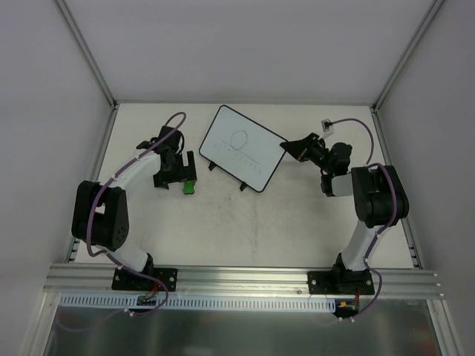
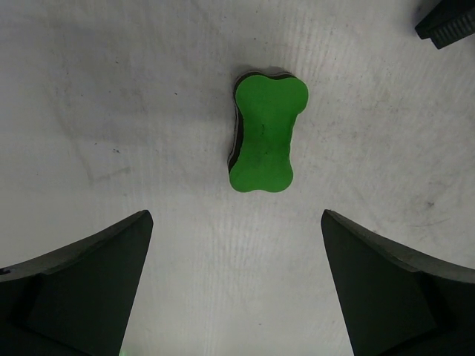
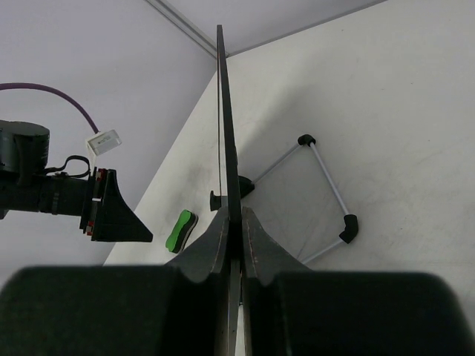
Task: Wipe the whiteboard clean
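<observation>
Next, my left gripper grabs the green eraser across its narrow middle (image 1: 189, 187) (image 2: 266, 135), green side toward me. This leaves the eraser's dark bottom free to erase.
The whiteboard (image 1: 243, 147), white with a thin black frame and a faint line drawing on it, stands tilted at the table's middle back. My right gripper (image 1: 287, 146) is shut on its right edge. In the right wrist view the whiteboard (image 3: 221, 111) shows edge on between the fingers of my right gripper (image 3: 234, 216). A green bone-shaped eraser (image 1: 189, 186) lies on the table left of the board. My left gripper (image 1: 177, 175) hovers over it, open and empty. In the left wrist view the eraser (image 2: 263, 132) lies ahead of the spread fingers of my left gripper (image 2: 236, 216).
The board's wire stand with black feet (image 3: 328, 185) rests on the table behind the board. A black foot (image 2: 447, 22) shows at the left wrist view's corner. White walls and metal posts (image 1: 87, 52) enclose the table. A rail (image 1: 245, 279) runs along the near edge.
</observation>
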Tool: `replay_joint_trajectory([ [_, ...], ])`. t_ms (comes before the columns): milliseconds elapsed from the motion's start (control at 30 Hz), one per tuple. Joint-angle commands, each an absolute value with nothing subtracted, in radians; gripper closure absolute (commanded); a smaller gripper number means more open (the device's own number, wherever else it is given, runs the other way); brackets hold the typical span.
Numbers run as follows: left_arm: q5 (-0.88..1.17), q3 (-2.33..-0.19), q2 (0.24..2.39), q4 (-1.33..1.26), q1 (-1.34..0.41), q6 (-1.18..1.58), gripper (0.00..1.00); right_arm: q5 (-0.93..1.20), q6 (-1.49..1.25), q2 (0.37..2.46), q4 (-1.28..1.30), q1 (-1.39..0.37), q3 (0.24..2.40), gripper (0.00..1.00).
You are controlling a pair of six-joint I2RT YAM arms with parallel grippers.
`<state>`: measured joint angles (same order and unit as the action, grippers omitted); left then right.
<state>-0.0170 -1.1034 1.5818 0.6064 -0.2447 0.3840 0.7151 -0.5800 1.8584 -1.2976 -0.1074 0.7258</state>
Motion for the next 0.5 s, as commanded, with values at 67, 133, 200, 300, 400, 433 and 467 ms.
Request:
replay_joint_trajectory([
  [67,-0.078,-1.183,1.649,0.637,-0.275,0.359,0.01,0.739,-0.525,1.847,-1.531,-0.117,0.741,1.0],
  [133,-0.126,-1.198,1.686,0.635,-0.294,0.357,0.01,0.742,-0.523,1.847,-1.532,-0.118,0.739,1.0],
  [200,-0.144,-1.224,1.719,0.634,-0.302,0.354,0.01,0.744,-0.52,1.847,-1.531,-0.117,0.739,1.0],
  [300,-0.152,-1.247,1.756,0.629,-0.311,0.354,0.02,0.747,-0.519,1.848,-1.531,-0.117,0.736,1.0],
  [400,-0.155,-1.267,1.798,0.623,-0.319,0.344,0.07,0.747,-0.52,1.845,-1.531,-0.117,0.738,1.0],
  [433,-0.152,-1.27,1.807,0.62,-0.319,0.342,0.1,0.747,-0.52,1.842,-1.531,-0.118,0.736,1.0],
  [467,-0.143,-1.272,1.815,0.618,-0.319,0.342,0.15,0.747,-0.52,1.841,-1.531,-0.117,0.736,1.0],
])
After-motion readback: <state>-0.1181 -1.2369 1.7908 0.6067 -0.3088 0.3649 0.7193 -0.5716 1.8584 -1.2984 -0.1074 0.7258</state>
